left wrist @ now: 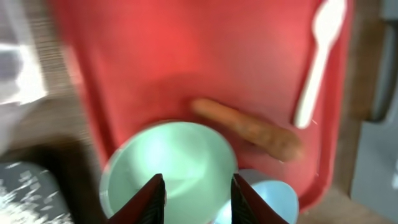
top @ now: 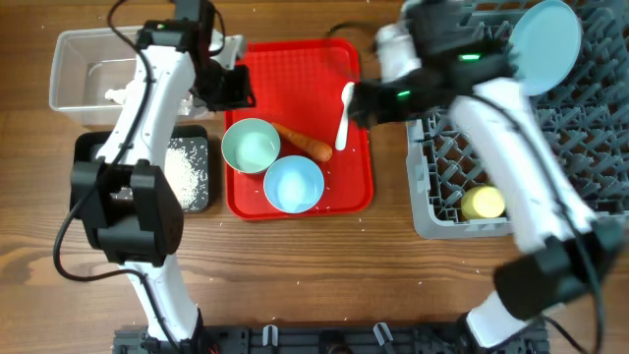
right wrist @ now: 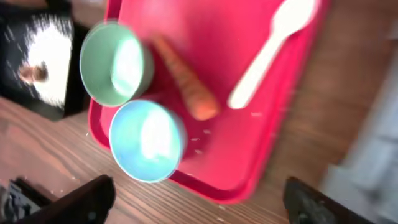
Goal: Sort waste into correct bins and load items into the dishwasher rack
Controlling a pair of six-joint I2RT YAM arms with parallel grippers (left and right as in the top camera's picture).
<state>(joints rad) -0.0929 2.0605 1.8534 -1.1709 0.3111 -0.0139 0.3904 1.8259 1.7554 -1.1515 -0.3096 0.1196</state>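
My right gripper grips the light blue bowl by the edge of its rim (top: 320, 187) (right wrist: 176, 147) next. This leaves the bowl's body free to stand tilted among the grey rack's wires.
A pale green bowl (top: 250, 146), a light blue bowl (top: 293, 184), an orange carrot (top: 305, 143) and a white spoon (top: 344, 116) lie on the red tray (top: 295, 79). My left gripper (top: 228, 87) is open and empty, above the green bowl (left wrist: 168, 162). My right gripper (top: 359, 103) is open wide and empty, beside the spoon (right wrist: 267, 53). The black tray (top: 193, 138) holds white rice (top: 184, 169) and a brown scrap (right wrist: 34, 73). The grey rack (top: 442, 167) holds a light blue plate (top: 545, 44) and a yellow cup (top: 484, 203).
The clear tub (top: 74, 59) stands at the back left, behind the black tray, with something white (top: 118, 95) inside. Rice grains are scattered on the wooden table (top: 324, 265) in front of the red tray.
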